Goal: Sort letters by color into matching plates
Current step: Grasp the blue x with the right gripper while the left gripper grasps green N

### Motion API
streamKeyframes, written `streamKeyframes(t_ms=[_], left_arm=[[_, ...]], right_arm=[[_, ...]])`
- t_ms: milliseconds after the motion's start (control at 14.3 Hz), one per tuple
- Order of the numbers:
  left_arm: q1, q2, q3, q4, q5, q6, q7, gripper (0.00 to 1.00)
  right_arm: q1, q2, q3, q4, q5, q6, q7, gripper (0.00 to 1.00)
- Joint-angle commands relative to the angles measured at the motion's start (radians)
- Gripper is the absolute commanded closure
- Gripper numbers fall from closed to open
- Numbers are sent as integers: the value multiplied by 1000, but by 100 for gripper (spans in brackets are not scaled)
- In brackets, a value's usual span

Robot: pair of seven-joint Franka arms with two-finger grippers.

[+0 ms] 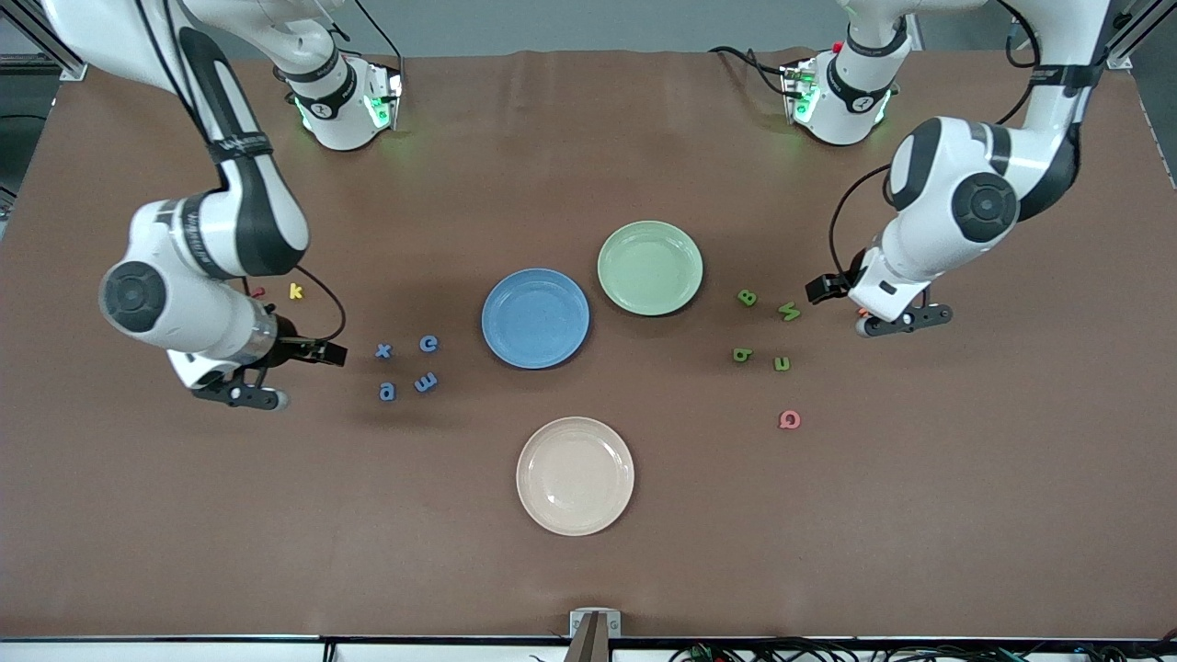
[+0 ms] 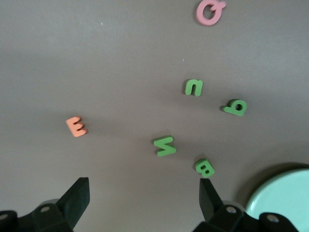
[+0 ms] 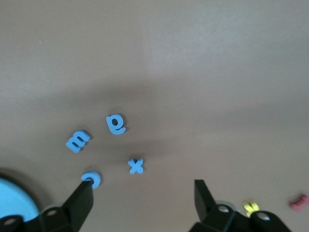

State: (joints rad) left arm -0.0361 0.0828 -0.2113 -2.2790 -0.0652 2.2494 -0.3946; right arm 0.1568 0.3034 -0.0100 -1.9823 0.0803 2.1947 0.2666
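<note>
My left gripper grabs the green Z by its bar ends next, to sort it onto the matching green plate [image 1: 650, 267] [image 2: 285, 198].
Four blue letters [image 1: 405, 368] lie on the table between the blue plate [image 1: 535, 318] and the right arm's end. They also show in the right wrist view [image 3: 116, 124]. Four green letters [image 1: 763, 331] lie beside the pale green plate [image 1: 650, 268], toward the left arm's end, and show in the left wrist view [image 2: 193, 87]. Both plates hold nothing. My right gripper [image 1: 241, 395] [image 3: 142, 198] is open and empty over bare table beside the blue letters. My left gripper [image 1: 906, 320] [image 2: 143, 198] is open and empty over bare table beside the green letters.
A cream plate [image 1: 575, 475] sits nearer the front camera than the blue plate. A pink Q [image 1: 789, 419] lies near the green letters, and an orange E [image 2: 76, 126] lies by the left gripper. A yellow k [image 1: 295, 291] and a red letter [image 3: 299, 201] lie near the right gripper.
</note>
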Motion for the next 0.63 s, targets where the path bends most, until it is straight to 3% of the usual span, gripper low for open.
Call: streamKeyframes(t_ms=[0, 70, 209, 558], left_arm=[[-7, 43, -23, -51, 28, 109, -52, 0], [-8, 72, -25, -54, 66, 149, -87, 0], [-36, 141, -25, -63, 132, 235, -191, 0], [-42, 207, -25, -86, 191, 334, -283, 0]], right_arm=[[30, -57, -4, -170, 15, 164, 23, 15], [44, -53, -4, -202, 15, 227, 29, 16], [81, -17, -4, -240, 15, 336, 71, 28], [110, 51, -7, -239, -10, 390, 98, 28]])
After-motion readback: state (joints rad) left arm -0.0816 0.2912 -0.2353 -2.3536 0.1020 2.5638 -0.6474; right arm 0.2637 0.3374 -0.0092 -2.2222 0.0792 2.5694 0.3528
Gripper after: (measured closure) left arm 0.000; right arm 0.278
